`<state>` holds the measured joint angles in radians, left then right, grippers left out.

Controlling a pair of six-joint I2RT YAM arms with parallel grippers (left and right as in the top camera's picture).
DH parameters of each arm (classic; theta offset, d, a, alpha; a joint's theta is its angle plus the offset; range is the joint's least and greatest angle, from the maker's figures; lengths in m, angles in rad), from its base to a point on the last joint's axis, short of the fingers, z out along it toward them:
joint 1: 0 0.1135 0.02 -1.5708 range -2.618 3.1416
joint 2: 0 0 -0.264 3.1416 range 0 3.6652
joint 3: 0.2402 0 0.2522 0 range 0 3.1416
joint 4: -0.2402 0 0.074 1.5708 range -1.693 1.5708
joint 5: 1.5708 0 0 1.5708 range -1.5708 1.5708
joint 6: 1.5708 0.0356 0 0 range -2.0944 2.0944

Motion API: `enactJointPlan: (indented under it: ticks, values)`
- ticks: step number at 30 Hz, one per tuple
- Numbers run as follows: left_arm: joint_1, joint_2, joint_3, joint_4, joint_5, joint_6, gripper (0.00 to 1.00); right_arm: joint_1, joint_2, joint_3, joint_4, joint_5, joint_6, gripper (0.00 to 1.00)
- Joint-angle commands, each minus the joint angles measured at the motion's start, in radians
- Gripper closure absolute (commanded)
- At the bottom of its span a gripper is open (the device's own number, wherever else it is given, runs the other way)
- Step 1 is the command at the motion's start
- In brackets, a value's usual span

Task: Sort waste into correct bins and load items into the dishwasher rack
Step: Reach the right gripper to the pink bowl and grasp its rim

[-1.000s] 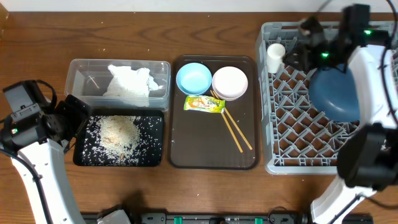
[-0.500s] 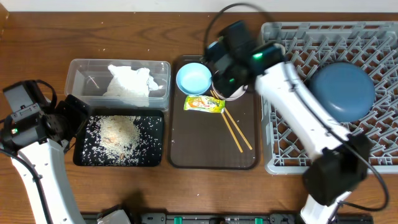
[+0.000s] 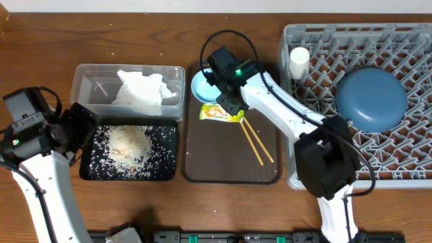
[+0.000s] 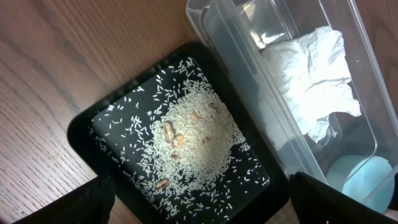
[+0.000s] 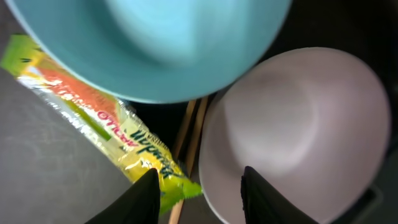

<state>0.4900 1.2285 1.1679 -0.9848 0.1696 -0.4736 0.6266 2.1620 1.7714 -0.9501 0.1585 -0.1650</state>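
Note:
My right gripper grabs the pink bowl (image 5: 298, 130) by its rim (image 5: 206, 188) beside the snack wrapper's end next, to load it tilted on its side into the dishwasher rack.
My right gripper (image 3: 229, 98) (image 5: 202, 200) is open and empty, low over the brown tray. Its fingers straddle the end of the yellow-green snack wrapper (image 3: 217, 113) (image 5: 106, 121) and the rim of the pink bowl (image 5: 298, 130). The light-blue bowl (image 3: 201, 86) (image 5: 149, 43) sits just beyond. The chopsticks (image 3: 255, 143) (image 5: 188, 127) lie under the wrapper's end. The dark-blue plate (image 3: 371, 100) and cream cup (image 3: 299, 61) stand in the grey rack (image 3: 324, 162). My left gripper (image 3: 79, 125) (image 4: 211, 214) is open over the black tray (image 3: 86, 170) (image 4: 81, 127) of rice (image 3: 128, 143) (image 4: 199, 140). The napkin (image 3: 142, 88) (image 4: 308, 87) lies in the clear tub (image 3: 84, 73) (image 4: 214, 28).
The brown serving tray (image 3: 216, 169) lies between the bins and the rack. My right arm crosses it from the rack side and hides the pink bowl in the overhead view. Bare wooden table (image 3: 40, 47) lies left of the tub.
My right arm has swung left from the rack's back corner to above the bowls and wrapper on the brown tray. The cup stays in the rack. The left arm has not moved.

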Motion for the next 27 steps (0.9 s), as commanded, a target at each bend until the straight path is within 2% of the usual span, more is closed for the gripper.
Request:
enactJointPlan:
  ticks: [1, 7, 13, 20, 22, 27]
  values:
    - [0.005, 0.000, 0.018, -0.002, -0.006, 0.005, 0.08, -0.014, 0.029, -0.001, 0.004, 0.024, 0.011, 0.62]
    - [0.004, 0.000, 0.018, -0.002, -0.006, 0.005, 0.08, -0.016, 0.059, -0.001, 0.008, 0.024, 0.011, 0.66]
    - [0.004, 0.000, 0.018, -0.002, -0.006, 0.005, 0.08, -0.028, 0.063, -0.001, 0.006, 0.024, 0.016, 0.82]
    - [0.004, 0.000, 0.018, -0.002, -0.006, 0.005, 0.08, -0.032, 0.063, -0.001, 0.000, 0.020, 0.015, 0.91]
    - [0.004, 0.000, 0.018, -0.002, -0.006, 0.005, 0.08, -0.031, 0.062, 0.000, 0.000, 0.008, 0.015, 0.99]
    - [0.005, 0.000, 0.018, -0.002, -0.006, 0.005, 0.08, -0.031, 0.023, 0.027, -0.008, -0.082, 0.015, 0.99]
